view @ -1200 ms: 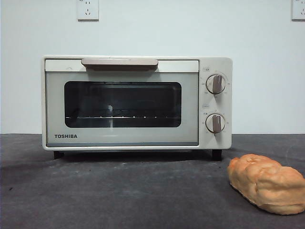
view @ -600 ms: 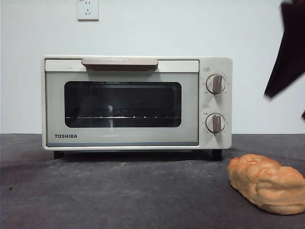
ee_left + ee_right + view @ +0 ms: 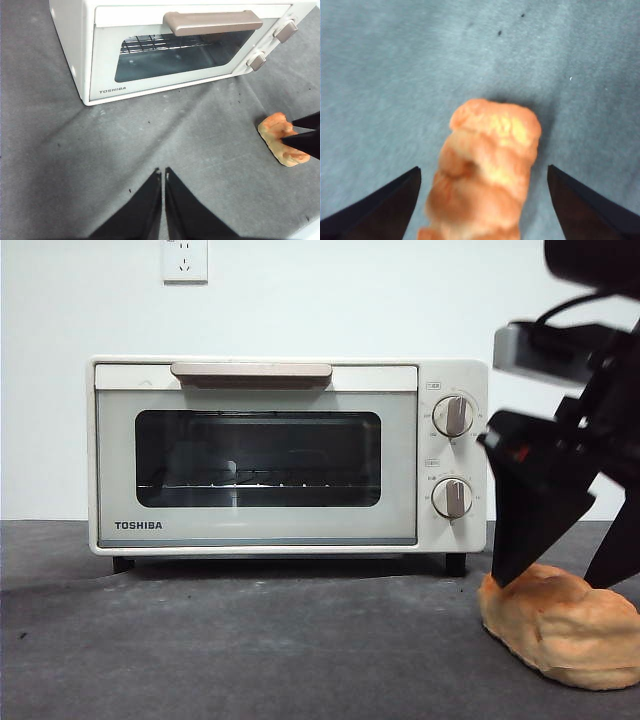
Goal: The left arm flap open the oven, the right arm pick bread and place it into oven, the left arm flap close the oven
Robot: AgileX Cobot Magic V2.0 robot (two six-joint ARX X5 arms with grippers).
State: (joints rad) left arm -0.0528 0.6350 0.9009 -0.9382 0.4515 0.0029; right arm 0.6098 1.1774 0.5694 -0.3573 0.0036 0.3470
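Note:
Next, my right gripper grabs the bread by its lumpy middle point(image 3: 555, 625), to place the golden-orange bread into the oven point(image 3: 260, 455).
The cream TOSHIBA oven point(image 3: 260, 455) stands at the back of the dark table with its glass door shut and the beige handle point(image 3: 250, 372) up. To the right of it the golden-orange bread point(image 3: 560, 625) lies on the table. My right gripper point(image 3: 545, 580) is open and straddles the loaf from above, one finger on each side, as the right wrist view shows around the bread point(image 3: 485, 165). In the left wrist view my left gripper point(image 3: 163, 172) hangs shut and empty above the table in front of the oven point(image 3: 165, 45), with the bread point(image 3: 280, 140) off to one side.
Two round knobs point(image 3: 453, 415) sit on the oven's right panel. A wall socket point(image 3: 184, 260) is on the white wall behind. In the left wrist view my right gripper's dark fingers reach over the bread.
The right arm came into the front view from the upper right and dropped down over the bread. The oven and the loaf have not moved.

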